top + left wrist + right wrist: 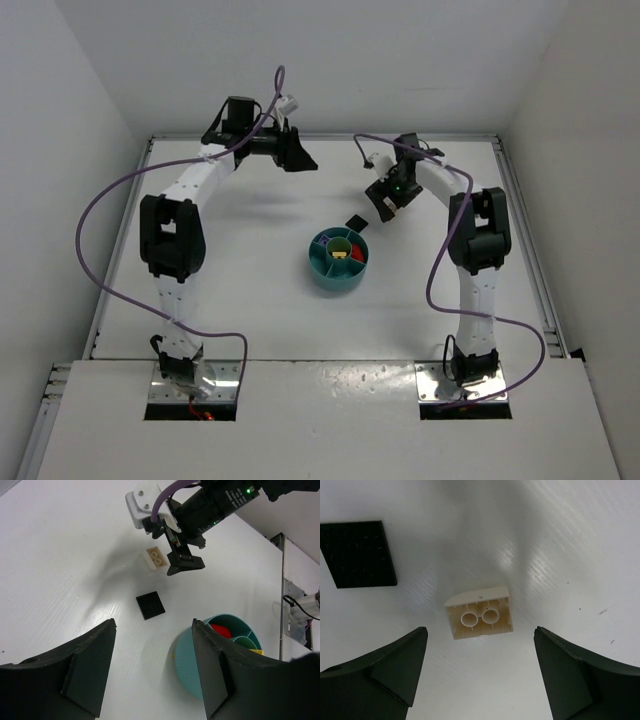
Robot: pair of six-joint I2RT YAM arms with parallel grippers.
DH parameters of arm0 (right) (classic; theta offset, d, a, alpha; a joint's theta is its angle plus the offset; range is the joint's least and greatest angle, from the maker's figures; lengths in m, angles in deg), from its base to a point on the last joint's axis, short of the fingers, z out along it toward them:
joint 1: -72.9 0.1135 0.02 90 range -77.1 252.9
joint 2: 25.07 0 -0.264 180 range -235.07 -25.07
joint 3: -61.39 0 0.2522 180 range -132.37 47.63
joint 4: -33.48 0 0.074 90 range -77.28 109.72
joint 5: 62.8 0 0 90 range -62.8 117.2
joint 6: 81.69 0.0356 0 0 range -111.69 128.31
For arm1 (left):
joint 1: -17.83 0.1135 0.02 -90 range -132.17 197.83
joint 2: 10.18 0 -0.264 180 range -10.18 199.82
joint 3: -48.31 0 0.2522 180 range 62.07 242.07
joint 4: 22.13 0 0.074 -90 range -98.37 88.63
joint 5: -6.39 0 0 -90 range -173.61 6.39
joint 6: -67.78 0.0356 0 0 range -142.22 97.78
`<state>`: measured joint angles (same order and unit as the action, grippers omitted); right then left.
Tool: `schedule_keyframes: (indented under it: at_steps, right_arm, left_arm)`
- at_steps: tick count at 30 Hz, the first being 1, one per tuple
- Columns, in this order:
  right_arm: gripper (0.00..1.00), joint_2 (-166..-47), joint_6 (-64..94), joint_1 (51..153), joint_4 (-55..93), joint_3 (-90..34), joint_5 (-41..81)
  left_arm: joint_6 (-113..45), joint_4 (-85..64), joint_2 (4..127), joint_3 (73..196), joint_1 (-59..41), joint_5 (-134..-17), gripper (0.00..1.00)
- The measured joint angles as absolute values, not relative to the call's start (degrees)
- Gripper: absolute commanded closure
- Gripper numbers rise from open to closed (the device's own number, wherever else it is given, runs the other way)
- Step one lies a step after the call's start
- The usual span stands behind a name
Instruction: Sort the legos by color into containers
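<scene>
My fingers are above the tan brick (pixel 391 205) (pixel 479 612), so closing now would miss it. My right gripper lowers first, then closes on the brick.
The round teal dish (pixel 322 262) sits mid-table with a red lego (pixel 357 253) in one of its wedges and a yellow lego (pixel 340 255) in its round centre cup. It also shows in the left wrist view (pixel 187 657). A flat black lego plate (pixel 354 222) lies just behind the dish. A tan brick (pixel 479 612) lies beside the plate (pixel 359 554) with its hollow underside showing. My right gripper (pixel 480 629) is open and hovers just above the tan brick, a finger on either side. My left gripper (pixel 300 158) is open and empty, raised at the back left.
The right arm's wrist and purple cable (pixel 210 505) hang over the tan brick (pixel 155 558). White walls enclose the table on three sides. A metal rail (pixel 535 270) runs along the table's right edge.
</scene>
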<state>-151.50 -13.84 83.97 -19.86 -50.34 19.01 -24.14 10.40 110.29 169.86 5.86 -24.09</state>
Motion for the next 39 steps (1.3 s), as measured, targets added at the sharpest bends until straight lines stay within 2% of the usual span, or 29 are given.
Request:
schedule_keyframes:
  at_steps: [7,13,15,17,23,28,31,37,39]
  right_arm:
    - [0.17,-153.08,-17.23,83.97,-22.22,-50.34,17.44]
    - [0.34,-155.02,-19.06,83.97,-22.96,-51.44,16.41]
    - [0.34,-155.39,-19.39,83.97,-22.96,-51.79,16.21]
    - [0.29,-155.44,-19.59,83.99,-22.94,-51.85,16.08]
    - [0.22,-155.44,-19.87,83.99,-22.72,-51.85,16.32]
    - [0.22,-155.57,-19.78,83.99,-22.0,-51.85,17.24]
    - [0.28,-155.66,-19.65,84.01,-21.93,-51.96,17.44]
    - [0.5,-156.09,-19.09,84.03,-21.91,-52.71,17.15]
    - [0.55,-156.09,-19.09,84.03,-21.89,-52.73,16.96]
  left_arm:
    - [-22.58,10.37,108.84,169.03,6.91,-24.52,0.32]
    - [-21.43,10.4,108.01,168.24,6.93,-24.79,0.32]
    - [-20.9,10.48,107.69,167.61,6.93,-24.9,0.32]
    - [-20.27,10.5,107.45,166.91,6.93,-25.11,0.32]
    - [-18.8,10.92,106.96,165.7,6.91,-25.62,0.32]
    - [-18.34,11.03,106.72,165.7,6.91,-25.73,0.32]
    - [-18.3,11.29,106.68,165.7,6.91,-25.81,0.32]
    - [-17.97,11.42,106.68,165.7,6.91,-26.12,0.32]
    - [-17.93,11.44,106.68,165.7,6.91,-26.18,0.32]
